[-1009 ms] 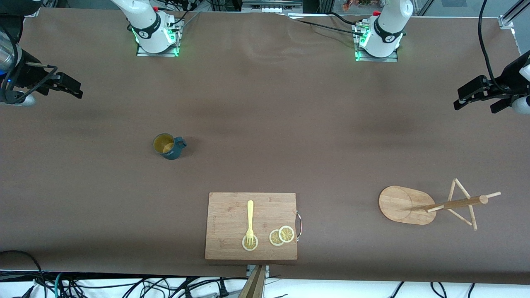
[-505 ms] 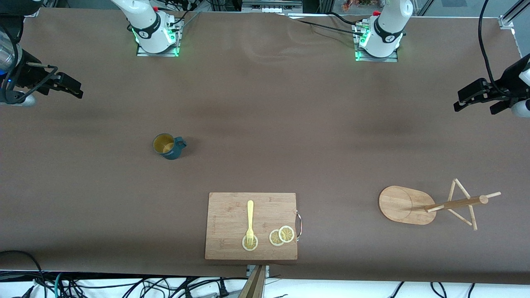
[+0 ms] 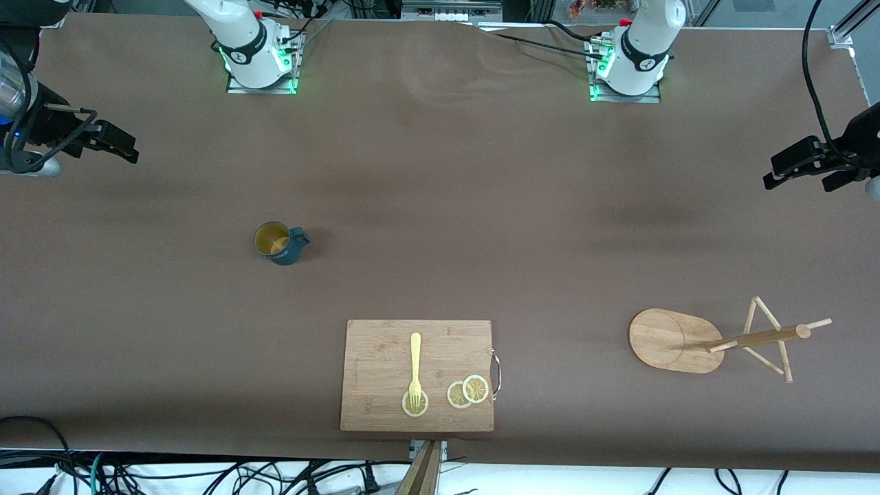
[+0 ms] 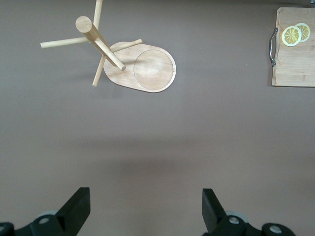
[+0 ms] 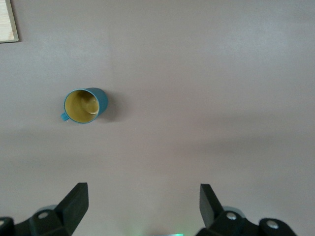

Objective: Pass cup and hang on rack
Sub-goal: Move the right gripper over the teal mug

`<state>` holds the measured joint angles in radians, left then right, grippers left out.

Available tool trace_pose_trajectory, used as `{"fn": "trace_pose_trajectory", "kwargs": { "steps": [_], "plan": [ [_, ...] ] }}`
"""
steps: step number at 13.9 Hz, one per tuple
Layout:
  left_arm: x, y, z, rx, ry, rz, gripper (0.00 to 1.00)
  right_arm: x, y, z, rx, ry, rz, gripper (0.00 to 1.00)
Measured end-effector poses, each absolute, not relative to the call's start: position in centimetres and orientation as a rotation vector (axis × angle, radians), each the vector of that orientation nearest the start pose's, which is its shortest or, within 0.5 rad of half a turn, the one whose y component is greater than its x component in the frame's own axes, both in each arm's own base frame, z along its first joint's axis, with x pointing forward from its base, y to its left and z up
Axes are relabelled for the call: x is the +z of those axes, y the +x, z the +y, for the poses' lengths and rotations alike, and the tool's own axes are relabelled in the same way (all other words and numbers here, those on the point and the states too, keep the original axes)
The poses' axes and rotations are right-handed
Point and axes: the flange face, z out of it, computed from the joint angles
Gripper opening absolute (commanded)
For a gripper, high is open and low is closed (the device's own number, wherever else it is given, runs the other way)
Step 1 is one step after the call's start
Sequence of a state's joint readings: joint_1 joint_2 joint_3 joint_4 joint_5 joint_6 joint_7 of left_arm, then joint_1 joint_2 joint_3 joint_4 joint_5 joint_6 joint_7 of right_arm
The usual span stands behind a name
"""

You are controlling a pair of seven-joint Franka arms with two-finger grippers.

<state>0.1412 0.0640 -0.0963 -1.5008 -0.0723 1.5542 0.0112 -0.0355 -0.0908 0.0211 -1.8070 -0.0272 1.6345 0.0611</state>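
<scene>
The right gripper grabs the dark teal cup by its rim (image 3: 271,223) next, which leaves the cup's handle free to hang on the bamboo rack (image 3: 715,338).
The dark teal cup (image 3: 278,243) stands upright on the brown table toward the right arm's end, handle toward the table's middle; it also shows in the right wrist view (image 5: 83,105). The bamboo rack (image 3: 715,338) stands toward the left arm's end, nearer the front camera; it shows in the left wrist view (image 4: 123,61) too. My right gripper (image 3: 113,146) is open and empty, high over the table's edge at the right arm's end. My left gripper (image 3: 801,165) is open and empty, high over the edge at the left arm's end.
A wooden cutting board (image 3: 385,385) with a metal handle lies near the front edge, holding a yellow fork (image 3: 414,368) and lemon slices (image 3: 467,391). The arm bases (image 3: 258,51) stand along the table's back edge.
My left gripper has moved outward toward the table's edge at its end and slightly down. The right gripper and the cup have not moved.
</scene>
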Motion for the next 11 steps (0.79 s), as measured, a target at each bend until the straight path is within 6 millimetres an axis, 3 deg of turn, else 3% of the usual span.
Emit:
{"fn": "trace_pose_trajectory", "kwargs": {
  "steps": [3,8,9,11],
  "plan": [
    [62.6,57.2,1.3,-0.004,-3.220,-0.034,1.00,56.0,52.6,-0.8,0.166,-3.165,0.064,1.00],
    [63.3,57.2,0.3,-0.028,-3.221,-0.004,1.00,50.2,54.6,0.2,0.340,-3.099,0.045,1.00],
    [63.9,57.2,0.3,-0.048,-3.221,-0.003,1.00,48.9,55.0,1.0,0.376,-3.099,0.017,1.00],
    [65.0,57.1,0.1,-0.074,-3.232,0.001,1.00,45.6,56.0,4.5,0.440,-3.172,-0.128,1.00]
  ]
}}
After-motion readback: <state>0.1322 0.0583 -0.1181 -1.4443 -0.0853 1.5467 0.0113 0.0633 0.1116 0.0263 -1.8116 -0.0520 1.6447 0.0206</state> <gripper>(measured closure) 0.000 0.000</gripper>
